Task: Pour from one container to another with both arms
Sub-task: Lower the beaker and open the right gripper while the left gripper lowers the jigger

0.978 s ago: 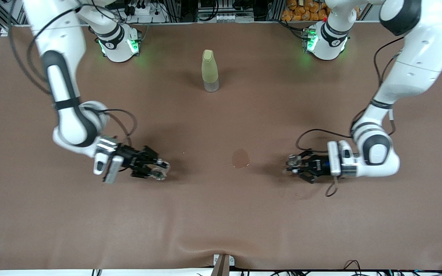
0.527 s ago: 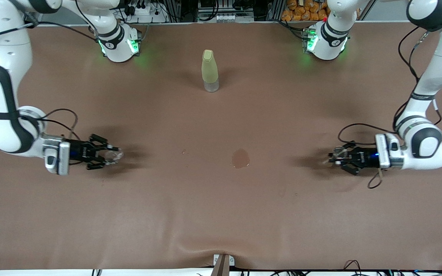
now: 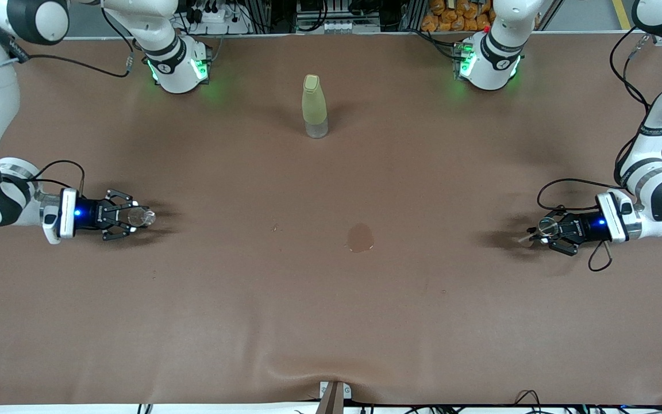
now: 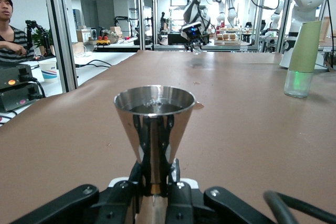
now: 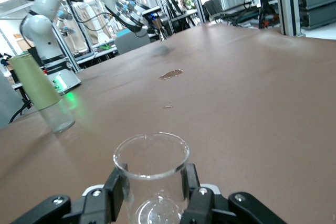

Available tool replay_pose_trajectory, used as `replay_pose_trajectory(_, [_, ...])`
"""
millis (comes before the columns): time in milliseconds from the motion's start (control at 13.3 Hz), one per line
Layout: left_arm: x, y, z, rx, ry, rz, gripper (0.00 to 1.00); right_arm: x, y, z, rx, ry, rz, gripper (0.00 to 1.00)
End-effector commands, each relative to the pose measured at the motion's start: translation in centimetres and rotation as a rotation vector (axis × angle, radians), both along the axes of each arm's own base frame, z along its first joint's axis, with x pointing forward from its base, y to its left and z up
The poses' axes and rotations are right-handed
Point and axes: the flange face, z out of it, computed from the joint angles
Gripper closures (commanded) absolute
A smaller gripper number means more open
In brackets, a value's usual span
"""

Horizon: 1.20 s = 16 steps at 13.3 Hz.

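Note:
My left gripper holds the jigger and should lower it about 6 cm before letting go, because the jigger's base is above the tabletop.
The tiny clear glass cup stands upright between the fingers of my right gripper, which is shut on it low over the table at the right arm's end. In the right wrist view the cup looks empty, with the right gripper clamped on its lower part. The silver hourglass jigger is held upright at its narrow waist by my left gripper, low over the left arm's end of the table. The left wrist view shows the jigger and the left gripper shut on it.
A tall pale yellow-green bottle stands mid-table close to the arm bases. A small wet stain lies on the brown table cover midway between the grippers. The cover wrinkles at the table's front edge.
Both arms have swung apart, each toward its own end of the table. The right gripper carried the glass cup and the left gripper carried the jigger. Both grips are unchanged.

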Motion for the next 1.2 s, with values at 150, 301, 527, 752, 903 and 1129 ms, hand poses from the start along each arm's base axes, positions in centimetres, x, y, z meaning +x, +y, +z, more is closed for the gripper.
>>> replay_pose_trajectory(150, [-1.2, 1.1, -2.6, -0.016, 0.038, 0.012, 1.00, -2.3, -2.6, -4.0, 0.038, -0.054, 0.032, 1.00])
replay_pose_trajectory(301, [-1.5, 1.9, -3.3, -0.007, 0.050, 0.029, 1.00, -2.6, -3.8, -3.8, 0.020, -0.054, 0.043, 0.99])
replay_pose_trajectory(527, [-1.8, 2.8, -3.8, 0.019, 0.061, 0.046, 1.00, -2.0, -4.6, -3.3, -0.011, -0.065, 0.077, 0.91])
replay_pose_trajectory(752, [-1.8, 3.1, -4.0, 0.035, 0.058, 0.056, 0.97, -2.8, -4.6, -4.7, -0.001, -0.043, 0.077, 0.80])
replay_pose_trajectory(903, [-2.0, 3.2, -4.5, 0.034, 0.062, 0.056, 0.96, -3.2, -4.5, -5.3, 0.004, -0.029, 0.083, 0.51])
replay_pose_trajectory(1129, [-2.1, 3.3, -4.8, 0.034, 0.069, 0.058, 0.96, -3.0, -4.2, -5.0, 0.018, -0.017, 0.086, 0.20])
